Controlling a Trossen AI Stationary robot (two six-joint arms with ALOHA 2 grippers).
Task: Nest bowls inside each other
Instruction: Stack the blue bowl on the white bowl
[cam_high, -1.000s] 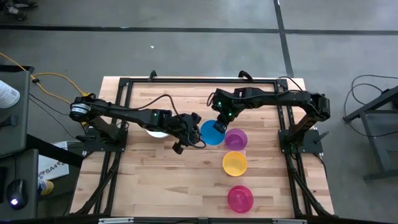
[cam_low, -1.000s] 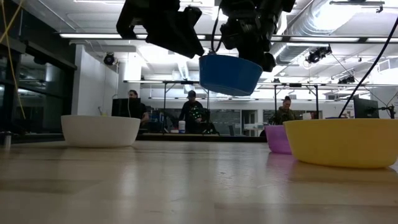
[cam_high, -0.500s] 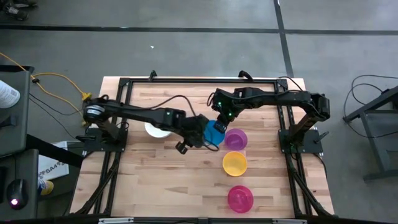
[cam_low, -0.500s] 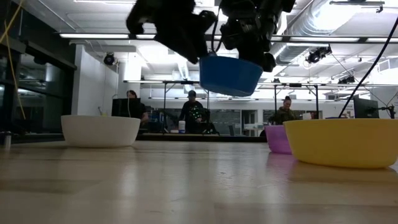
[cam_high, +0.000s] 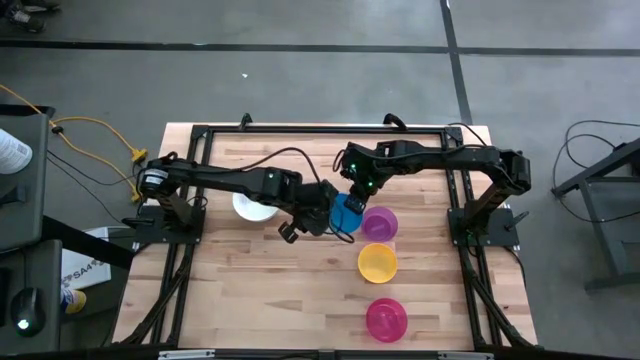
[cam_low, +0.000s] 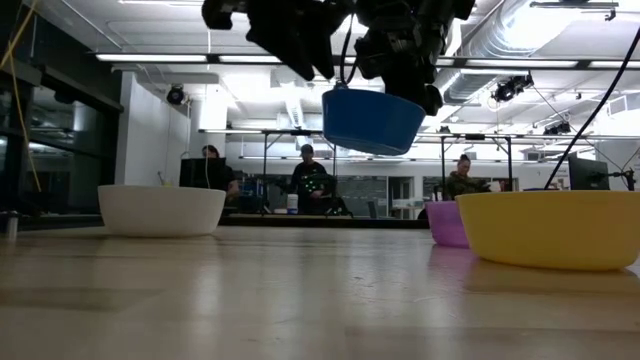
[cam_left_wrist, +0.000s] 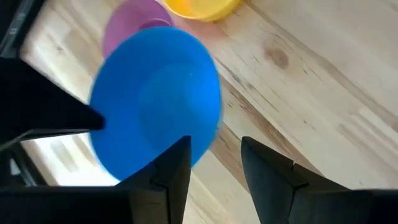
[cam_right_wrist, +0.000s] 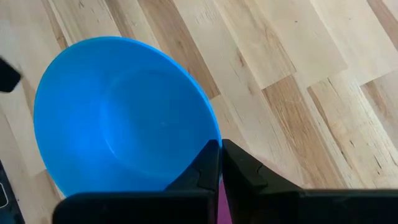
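The blue bowl's rim (cam_left_wrist: 200, 138) is below my open fingers, so my left gripper should go lower before it closes on it.
My right gripper (cam_high: 355, 194) holds a blue bowl (cam_high: 346, 214) up in the air at mid-table. In the low view the blue bowl (cam_low: 372, 120) hangs well above the wood. My left gripper (cam_left_wrist: 216, 155) is open. Its fingers stand just beside the bowl's rim on the table's left side. A white bowl (cam_high: 250, 208) rests on its base to the left. A purple bowl (cam_high: 379, 223), a yellow bowl (cam_high: 377, 263) and a pink bowl (cam_high: 386, 319) stand in a row toward the near edge. My right gripper pinches the blue bowl's rim (cam_right_wrist: 210, 138) between its two shut fingers, at the bowl's far side. The fingers slant down from above. The bowl is lifted clear of the table, mouth up and nearly level. Whether my left gripper touches the rim (cam_left_wrist: 200, 138), I cannot tell.
A black frame (cam_high: 200, 132) runs around the wooden table. Bare wood (cam_high: 270, 290) lies at the near left. People sit at desks in the room behind (cam_low: 305, 180).
My left gripper has risen and moved toward the table's right edge, up to the blue bowl's left rim, tipping more steeply down. It has stayed open. The blue bowl and my right gripper have kept still.
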